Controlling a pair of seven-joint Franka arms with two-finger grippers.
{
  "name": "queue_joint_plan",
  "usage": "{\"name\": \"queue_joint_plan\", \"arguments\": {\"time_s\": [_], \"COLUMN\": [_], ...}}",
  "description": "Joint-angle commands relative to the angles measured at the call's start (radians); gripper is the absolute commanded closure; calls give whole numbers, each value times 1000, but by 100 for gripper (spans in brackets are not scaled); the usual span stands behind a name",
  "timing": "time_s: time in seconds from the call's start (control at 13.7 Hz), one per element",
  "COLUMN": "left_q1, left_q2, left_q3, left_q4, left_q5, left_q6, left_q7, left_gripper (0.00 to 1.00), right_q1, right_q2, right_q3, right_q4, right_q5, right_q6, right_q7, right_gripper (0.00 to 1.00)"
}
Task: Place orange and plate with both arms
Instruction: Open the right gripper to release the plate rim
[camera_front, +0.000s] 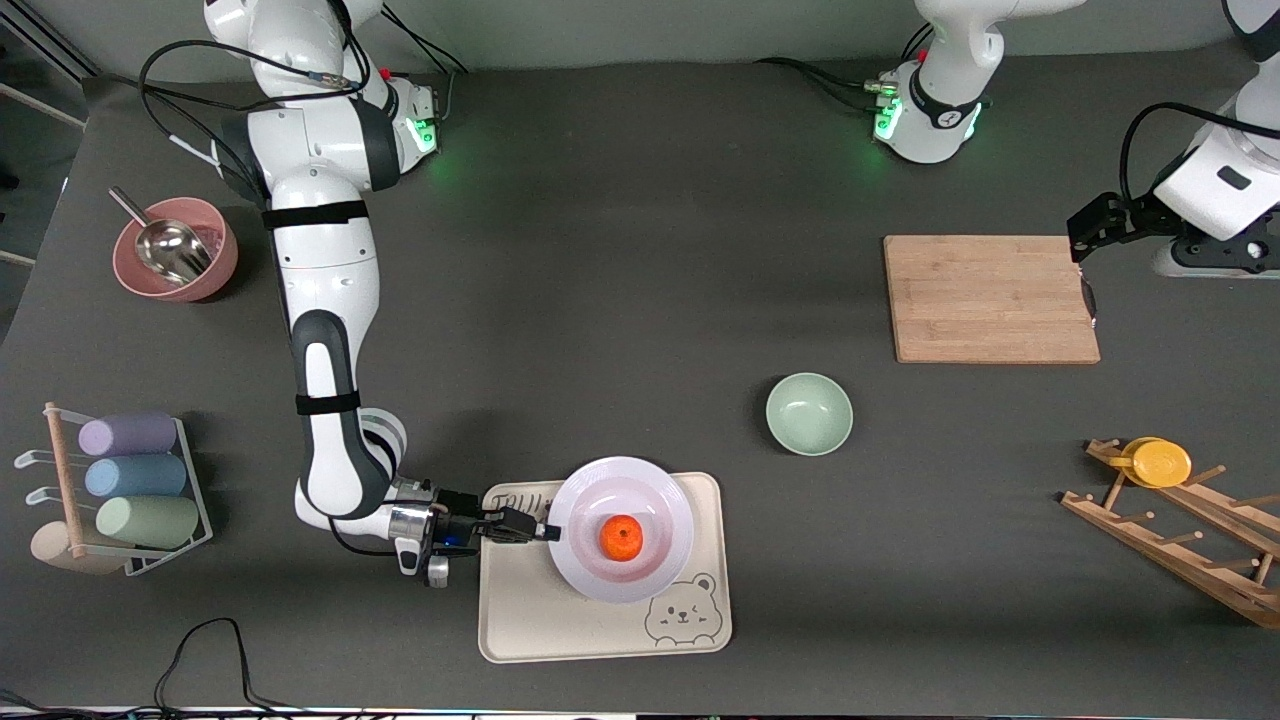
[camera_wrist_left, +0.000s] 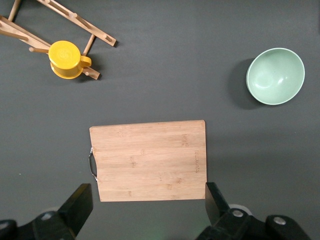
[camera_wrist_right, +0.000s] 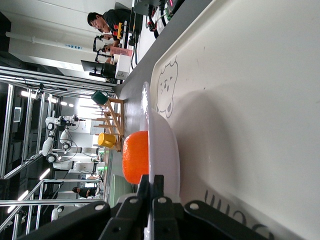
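Observation:
The white plate (camera_front: 600, 480) is over the beige tray in the front view and would rest there. My right gripper should open now.
The white plate (camera_front: 600, 480) is over the beige bear tray (camera_front: 540, 610), with the orange (camera_front: 621, 537) in its middle. My right gripper (camera_front: 545, 530) is shut on the plate's rim at the edge toward the right arm's end of the table. The right wrist view shows the fingers (camera_wrist_right: 151, 182) pinching the rim of the plate (camera_wrist_right: 167, 145), with the orange (camera_wrist_right: 136, 157) in it and the tray (camera_wrist_right: 260, 100) under it. I cannot tell whether the plate rests on the tray. My left gripper (camera_front: 1085, 228) is open and empty, up over the edge of the wooden cutting board (camera_front: 990, 298), waiting.
A mint-green bowl (camera_front: 809, 413) stands between the tray and the board. A wooden rack with a yellow cup (camera_front: 1160, 462) lies toward the left arm's end. A pink bowl with a metal scoop (camera_front: 175, 250) and a rack of pastel cups (camera_front: 135, 475) are toward the right arm's end.

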Motion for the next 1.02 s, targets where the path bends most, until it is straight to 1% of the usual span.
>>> {"name": "queue_joint_plan", "arguments": {"time_s": [0.0,0.07,0.15,0.29,0.37,0.59,0.73,0.88,0.95], "left_q1": [-8,-6,-6,-6,-6,-11,-12,-12,-14], "left_q2": [-6,-6,-6,-4,-4,-4,-3,-3,-3], "left_q3": [6,6,8,8,8,8,8,6,6], "left_q4": [7,7,7,7,7,9,9,9,9], "left_q5": [5,2,2,2,2,2,2,2,2], "left_q6": [-34,-34,-34,-36,-36,-37,-39,-39,-42], "left_q7": [14,14,14,16,16,18,40,41,41], "left_gripper": [0,0,0,0,0,0,0,0,0], "right_q1": [-11,-11,-11,-11,-11,-11,-12,-12,-12], "right_q2": [20,20,20,18,18,9,-2,-40,-66], "right_q3": [3,3,3,3,3,-3,-6,-46,-59], "right_q4": [22,22,20,20,20,22,27,31,31], "right_q5": [19,19,18,15,15,-8,-78,-184,-253], "right_q6": [1,1,1,1,1,1,1,1,-2], "right_q7": [-28,-25,-24,-19,-18,-4,34,138,190], "right_gripper": [100,84,59,40,37,37,37,37,37]}}
